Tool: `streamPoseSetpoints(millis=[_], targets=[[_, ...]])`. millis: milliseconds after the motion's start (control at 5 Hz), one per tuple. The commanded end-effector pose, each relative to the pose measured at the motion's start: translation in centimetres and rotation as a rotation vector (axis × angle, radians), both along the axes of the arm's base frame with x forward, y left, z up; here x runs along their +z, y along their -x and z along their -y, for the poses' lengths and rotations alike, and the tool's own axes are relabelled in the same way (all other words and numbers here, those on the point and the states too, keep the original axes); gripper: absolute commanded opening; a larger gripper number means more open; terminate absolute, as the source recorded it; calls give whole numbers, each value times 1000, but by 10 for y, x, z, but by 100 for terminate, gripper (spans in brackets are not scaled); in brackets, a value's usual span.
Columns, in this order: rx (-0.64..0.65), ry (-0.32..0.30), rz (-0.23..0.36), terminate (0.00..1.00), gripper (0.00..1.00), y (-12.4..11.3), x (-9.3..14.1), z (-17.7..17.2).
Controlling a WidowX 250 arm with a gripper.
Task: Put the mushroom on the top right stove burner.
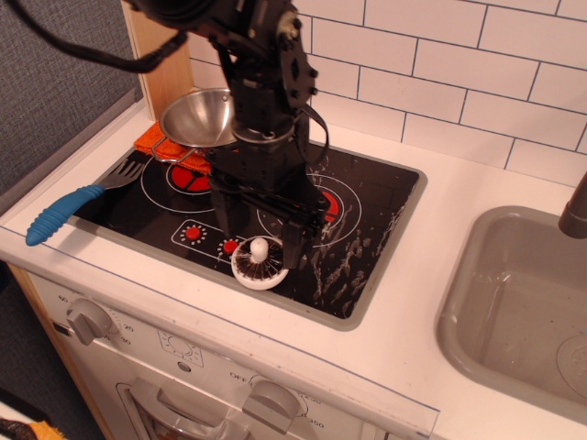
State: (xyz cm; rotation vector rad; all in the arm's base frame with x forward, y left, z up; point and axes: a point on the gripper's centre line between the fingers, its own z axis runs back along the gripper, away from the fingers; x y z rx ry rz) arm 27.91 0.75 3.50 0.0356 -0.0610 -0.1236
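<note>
The mushroom has to go on the top right stove burner (333, 209), so my gripper should grab it by its white stem (260, 248) next.
The mushroom (260, 264) lies gills-up, its white knob stem pointing up, on the black glass at the stove's front edge. My gripper (261, 240) hangs just above and behind it. It is open, with one dark finger (228, 223) to the mushroom's left and the other to its right. The stem shows between the fingers, and they are not closed on it. The top right stove burner (333, 209), a red disc in white rings with white scuffs, lies right behind the mushroom and is mostly hidden by the gripper.
A steel bowl (197, 116) sits at the stove's back left on an orange cloth (149, 142). A blue-handled fork (64, 210) lies at the left edge. The left burner (179, 179) and two small red dots (193, 233) show. A grey sink (514, 302) is at the right.
</note>
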Motion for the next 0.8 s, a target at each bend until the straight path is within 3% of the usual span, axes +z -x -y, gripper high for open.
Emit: streamPoseSetpoints(millis=[0,400,600], targets=[[-27,-13,31,0,0,-9,6,4],[-36,-1,58,0,0,-6,17,6],[-29,-5,70,0,0,-21,27,10]])
